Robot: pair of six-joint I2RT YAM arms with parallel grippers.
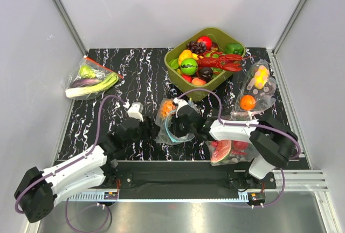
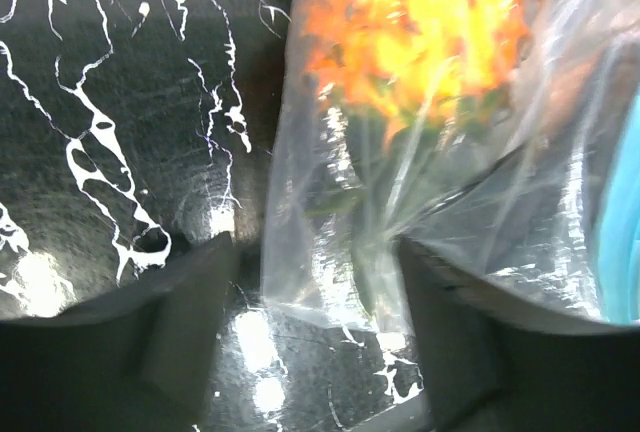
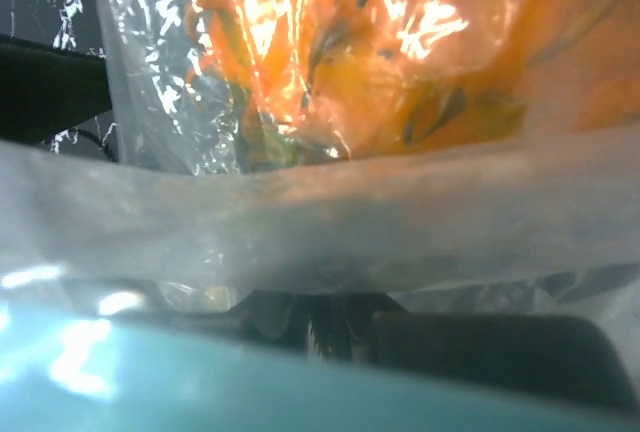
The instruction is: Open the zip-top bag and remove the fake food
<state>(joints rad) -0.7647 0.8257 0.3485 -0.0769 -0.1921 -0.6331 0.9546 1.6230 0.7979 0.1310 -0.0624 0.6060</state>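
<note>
My left gripper needs to grab the zip-top bag's corner (image 1: 157,136) next, away from the bag's teal opening. Then the bag can be pulled off the pineapple (image 1: 168,107).
The clear zip-top bag (image 1: 171,122) lies at the middle of the black marbled table, its teal zip strip (image 1: 168,131) curved open at the mouth. An orange pineapple (image 1: 168,107) shows inside it. My right gripper (image 1: 182,124) is shut on the bag's lip near the mouth. In the right wrist view the lip (image 3: 320,222) and the teal strip (image 3: 250,382) cross in front of the jaws, with the pineapple (image 3: 400,52) behind. My left gripper (image 1: 155,130) is open at the bag's left side. In the left wrist view the bag's corner (image 2: 330,252) lies between the fingers (image 2: 190,322), below the pineapple (image 2: 420,32).
A green bin (image 1: 180,79) with fruits and a red lobster (image 1: 223,61) stands behind. A bag of green vegetables (image 1: 89,79) lies at the far left. A bag with yellow and orange fruit (image 1: 256,90) lies at the right. A bag with a watermelon slice (image 1: 223,151) lies under the right arm.
</note>
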